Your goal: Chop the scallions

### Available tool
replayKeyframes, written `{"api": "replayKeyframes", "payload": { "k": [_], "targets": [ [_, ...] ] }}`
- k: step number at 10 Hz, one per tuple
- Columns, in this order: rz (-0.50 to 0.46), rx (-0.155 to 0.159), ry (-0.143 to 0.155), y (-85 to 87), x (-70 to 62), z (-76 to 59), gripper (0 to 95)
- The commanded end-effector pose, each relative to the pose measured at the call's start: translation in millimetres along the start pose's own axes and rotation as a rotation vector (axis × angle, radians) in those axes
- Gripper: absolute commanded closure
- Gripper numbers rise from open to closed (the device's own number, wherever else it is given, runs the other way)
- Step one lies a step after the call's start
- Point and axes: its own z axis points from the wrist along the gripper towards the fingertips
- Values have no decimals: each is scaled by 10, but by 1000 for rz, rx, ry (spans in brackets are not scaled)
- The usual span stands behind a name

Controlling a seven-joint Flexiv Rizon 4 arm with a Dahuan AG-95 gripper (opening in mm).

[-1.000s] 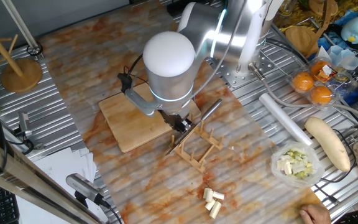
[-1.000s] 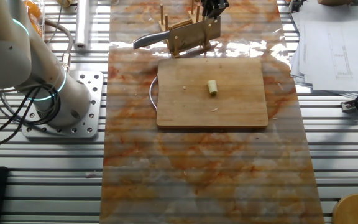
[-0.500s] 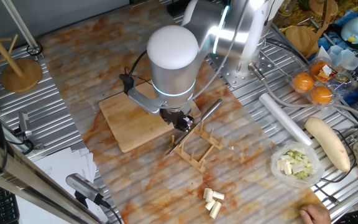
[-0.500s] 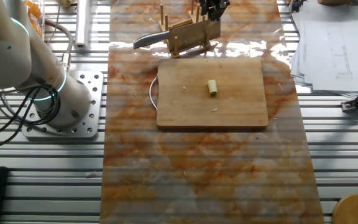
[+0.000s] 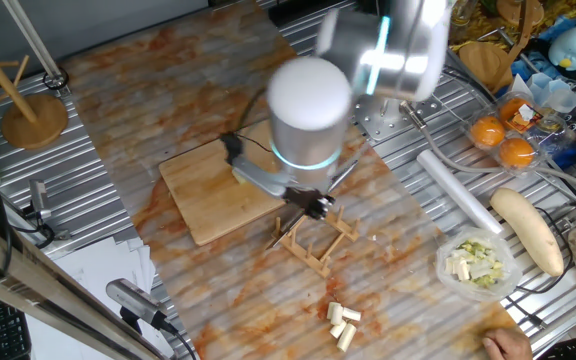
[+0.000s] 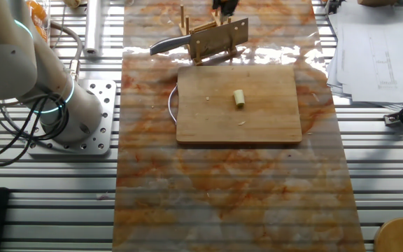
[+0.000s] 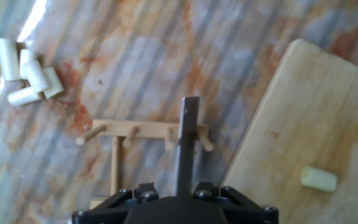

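I should next grab the knife point(image 6: 215, 35) by the top of its blade to chop the scallion piece on the cutting board.
A short pale green scallion stub point(image 6: 239, 98) point(image 7: 319, 178) lies alone on the wooden cutting board point(image 6: 264, 119) point(image 5: 203, 190) point(image 7: 303, 112). The arm partly hides it in one fixed view. A knife point(image 6: 215, 35) point(image 5: 340, 177) point(image 7: 187, 137) rests on edge in a small wooden rack point(image 6: 200, 50) point(image 5: 318, 240) point(image 7: 114, 168) just beyond the board. My gripper point(image 6: 224, 7) point(image 5: 313, 203) point(image 7: 182, 190) hovers over the knife, its jaws partly open. The knife's thin back runs between them without touching either side. The fingertips are in view at the bottom edge of the hand view.
A pile of pale cut pieces point(image 5: 341, 325) point(image 7: 27, 71) lies on the table past the rack. To the right are a bowl of chopped bits point(image 5: 476, 264), a long cream root point(image 5: 528, 230), oranges point(image 5: 503, 140) and a white roll point(image 5: 458, 190). Papers point(image 6: 373, 42) lie beside the mat.
The arm has swung to the right in one fixed view, and the gripper has slid along above the knife. The knife, rack and scallion stub have not moved.
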Motion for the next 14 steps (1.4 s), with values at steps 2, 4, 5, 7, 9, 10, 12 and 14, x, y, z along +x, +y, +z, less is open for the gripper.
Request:
{"api": "replayKeyframes", "payload": {
  "k": [2,4,5,7,9,10,12,14],
  "targets": [
    [-29,50,9,-10,40,132,570],
    [-22,59,1,-27,48,213,570],
    [-20,62,-1,-37,53,266,570],
    [-24,82,-1,-68,61,346,570],
    [-36,91,-12,-141,111,428,570],
    [-40,91,-14,-166,132,456,570],
    [-26,94,-16,-154,111,535,570],
    [-20,101,-13,-150,84,563,570]
  ]
}}
